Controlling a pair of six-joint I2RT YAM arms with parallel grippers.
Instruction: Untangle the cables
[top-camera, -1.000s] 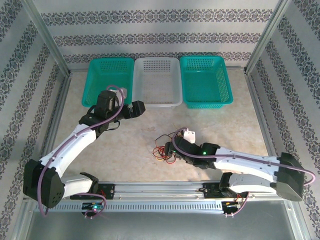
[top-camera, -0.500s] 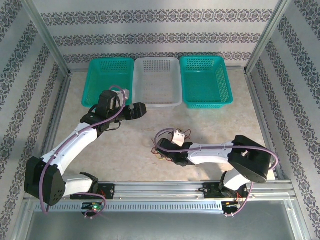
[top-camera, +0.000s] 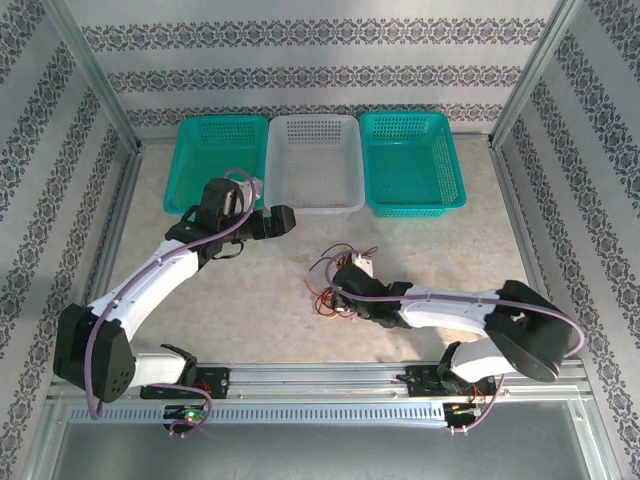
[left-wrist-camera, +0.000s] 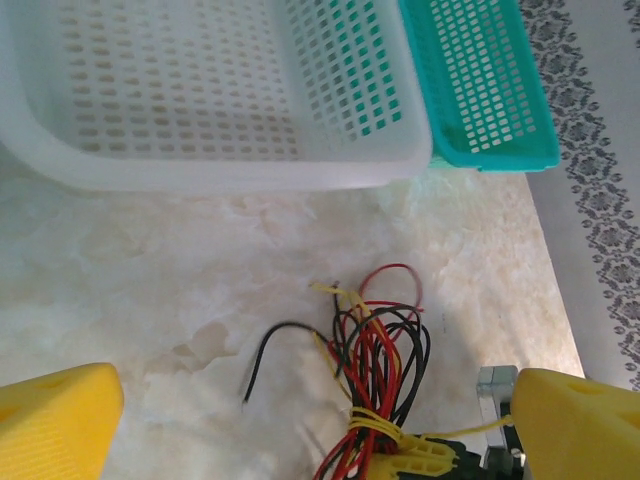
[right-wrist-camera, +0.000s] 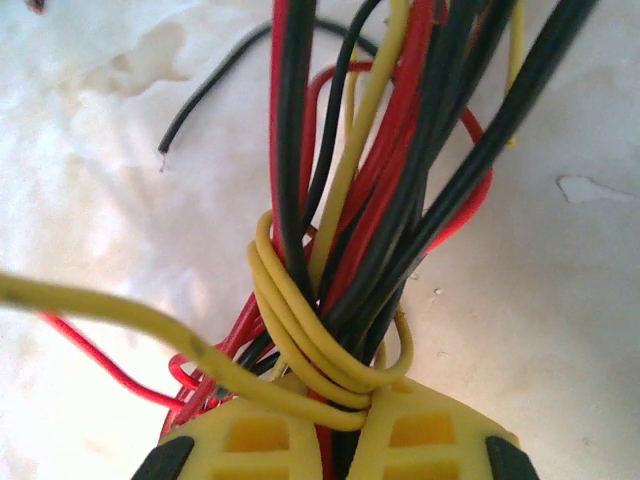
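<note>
The cables should be grabbed next by my left gripper at their far end, beyond the yellow loops. My right gripper can then unwind the cables.
The cables (top-camera: 335, 278) are a tangled bunch of thin red, black and yellow wires lying on the marbled table, near the middle. My right gripper (top-camera: 347, 297) is shut on the bunch at its near end. In the right wrist view its yellow fingertips (right-wrist-camera: 255, 435) pinch the cables (right-wrist-camera: 385, 190) just below several yellow loops wound round them. My left gripper (top-camera: 286, 219) hovers open, up and to the left, apart from the wires. In the left wrist view the cables (left-wrist-camera: 385, 340) lie ahead between its wide yellow fingers (left-wrist-camera: 55, 425).
Three baskets stand in a row at the back: a teal basket (top-camera: 215, 160), a white basket (top-camera: 312, 165) and a second teal basket (top-camera: 410, 160). The white basket (left-wrist-camera: 200, 170) sits close ahead of the left gripper. Metal frame posts line both sides.
My right gripper has gone from open to shut on the cable bunch, and its arm has swung about behind it. The left gripper has edged slightly right and stayed open.
</note>
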